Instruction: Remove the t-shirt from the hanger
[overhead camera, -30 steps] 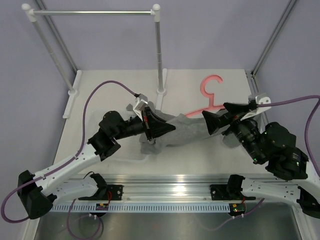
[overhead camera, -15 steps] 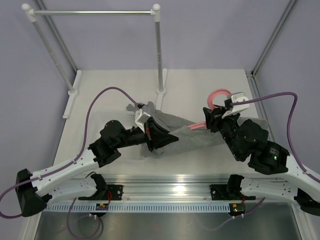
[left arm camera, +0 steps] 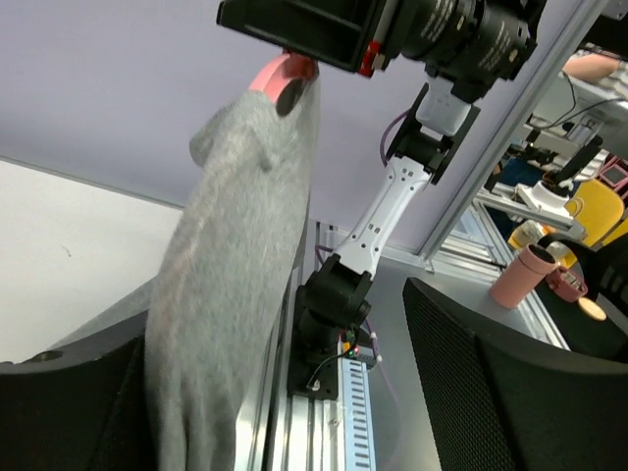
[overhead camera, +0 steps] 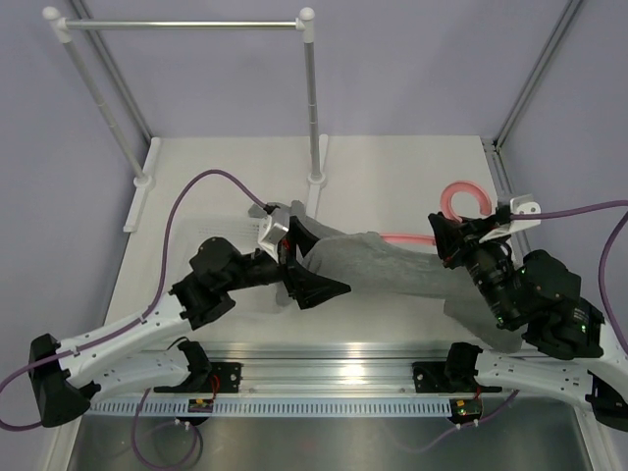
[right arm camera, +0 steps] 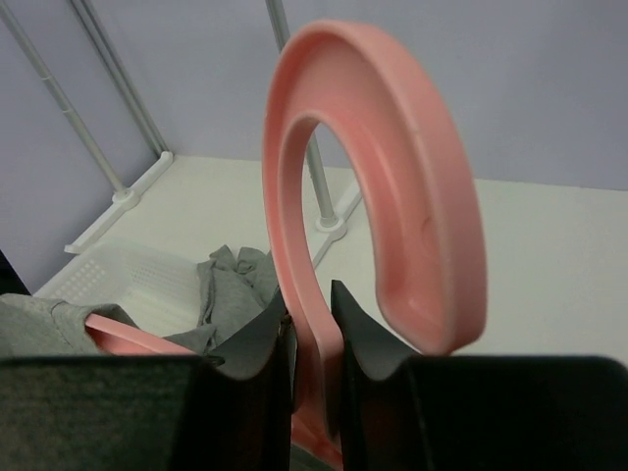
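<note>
The grey t-shirt (overhead camera: 383, 267) needs to come off the salmon-pink hanger. My left gripper will next pick up the t-shirt by its loose end (overhead camera: 323, 259), only the cloth, so the hanger can be pulled free.
The salmon-pink hanger (overhead camera: 459, 195) is raised at the right, and my right gripper (overhead camera: 444, 234) is shut on its neck just below the round hook (right arm camera: 392, 186). The grey t-shirt (overhead camera: 383, 267) drapes from the hanger down toward the left arm. In the left wrist view it hangs as a long grey fold (left arm camera: 235, 255) from a pink hanger end (left arm camera: 278, 75). My left gripper (overhead camera: 306, 261) stands open around the shirt's lower end. The cloth lies loose beside one finger (left arm camera: 69, 412), well apart from the other finger (left arm camera: 510, 383).
The white-and-silver clothes rail (overhead camera: 312, 98) stands at the back, with its near post just behind the left gripper. A white mesh tray (right arm camera: 128, 275) lies on the table left of the shirt. The aluminium base rail (overhead camera: 334, 358) runs along the near edge.
My right gripper closed on the hanger's neck and carried it slightly to the right. My left gripper opened and let go of the shirt, which now stretches out between the arms.
</note>
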You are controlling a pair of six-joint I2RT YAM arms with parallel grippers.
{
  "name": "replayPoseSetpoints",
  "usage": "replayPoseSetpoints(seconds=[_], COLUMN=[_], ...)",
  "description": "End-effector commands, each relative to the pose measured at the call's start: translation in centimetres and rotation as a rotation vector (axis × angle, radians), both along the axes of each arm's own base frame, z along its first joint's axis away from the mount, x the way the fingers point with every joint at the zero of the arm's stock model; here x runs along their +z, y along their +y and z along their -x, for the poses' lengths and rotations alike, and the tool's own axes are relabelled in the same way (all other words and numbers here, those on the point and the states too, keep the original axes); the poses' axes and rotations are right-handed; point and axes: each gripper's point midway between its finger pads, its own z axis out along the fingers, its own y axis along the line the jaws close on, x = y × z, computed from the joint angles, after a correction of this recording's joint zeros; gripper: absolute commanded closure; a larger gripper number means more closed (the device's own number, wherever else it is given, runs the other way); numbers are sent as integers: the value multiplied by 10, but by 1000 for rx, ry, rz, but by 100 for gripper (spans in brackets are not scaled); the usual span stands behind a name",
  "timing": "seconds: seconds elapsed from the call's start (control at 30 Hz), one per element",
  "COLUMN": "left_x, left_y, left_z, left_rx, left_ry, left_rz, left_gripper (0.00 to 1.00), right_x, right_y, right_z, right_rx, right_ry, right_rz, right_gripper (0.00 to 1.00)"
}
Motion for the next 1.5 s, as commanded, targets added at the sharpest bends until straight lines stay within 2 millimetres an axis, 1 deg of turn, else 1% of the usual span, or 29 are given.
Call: replayPoseSetpoints(seconds=[0.0, 0.03, 0.07, 0.1, 0.13, 0.17, 0.23, 0.27, 0.3, 0.37, 0.4, 0.53, 0.6, 0.63, 0.67, 0.7, 0.73, 0.77, 0.83, 0.87, 0.93, 1.0, 1.1, 1.13, 1.17, 1.27, 1.33, 1.47], left_x=[16, 18, 13, 12, 11, 12, 13, 14, 15, 18, 19, 19, 21, 17, 17, 15, 10, 8, 1, 1, -2, -9, -9, -14, -13, -19, -17, -13], left_y=[11, 16, 17, 19, 21, 25, 29, 32, 34, 36, 36, 39, 44, 47, 53, 57, 62, 69, 78, 85, 91, 99, 96, 99, 97, 102, 111, 118], left_z=[16, 18, 16, 17, 16, 16, 16, 14, 13, 15, 16, 11, -2, -7, -22, -31, -37, -50, -63, -72, -81, -94, -105, -109, -114, -125, -133, -141], left_rx=[-36, -29, -17, -11, -4, 11, 30, 51, 61, 54, 52, 90, 173, 209, 301, 353, 399, 481, 572, 635, 697, 785, 832, 865, 883, 954, 1022, 1087], left_ry=[-73, -87, -89, -91, -95, -100, -106, -101, -98, -95, -93, -72, -50, -30, -1, 19, 43, 66, 96, 110, 136, 162, 177, 187, 190, 192, 191, 188], left_rz=[12, 18, 0, -4, -8, -9, -8, -7, -4, 10, 12, 11, 18, 5, 8, 3, -16, -19, -41, -41, -53, -91, -134, -162, -175, -208, -218, -243], left_gripper=[20, 20, 20, 20, 21, 22, 35, 43, 60, 75, 99, 100, 100, 100, 100, 100, 100, 100, 100, 100, 100, 100, 100, 100, 100, 100, 100, 100], right_x=[36, 41, 43, 42, 48, 48, 54, 55, 57, 61, 64, 69, 69, 70, 70, 71, 71, 71, 72, 71, 71, 69, 68, 67, 67, 66, 61, 55], right_y=[-24, -28, -29, -30, -34, -37, -45, -47, -49, -57, -60, -74, -83, -92, -98, -102, -110, -115, -125, -128, -135, -141, -147, -149, -152, -157, -160, -162], right_z=[7, 9, 11, 12, 15, 16, 20, 22, 24, 28, 30, 34, 35, 36, 37, 38, 41, 42, 46, 47, 49, 52, 54, 54, 55, 57, 56, 53], right_rx=[-26, -23, -16, -11, -7, -8, -1, 4, 10, 16, 18, 10, -10, -34, -41, -47, -55, -61, -69, -68, -72, -74, -78, -81, -85, -87, -109, -142], right_ry=[-34, -37, -37, -30, -34, -33, -40, -40, -44, -53, -57, -67, -71, -76, -79, -81, -86, -88, -95, -99, -103, -105, -108, -108, -109, -114, -102, -84], right_rz=[-144, -159, -165, -160, -174, -173, -199, -202, -214, -236, -249, -281, -294, -311, -322, -330, -351, -360, -385, -387, -403, -401, -410, -412, -414, -416, -400, -368], right_gripper=[100, 100, 100, 100, 100, 100, 100, 100, 100, 100, 100, 100, 100, 100, 100, 100, 100, 100, 100, 100, 100, 100, 100, 100, 100, 100, 100, 100])
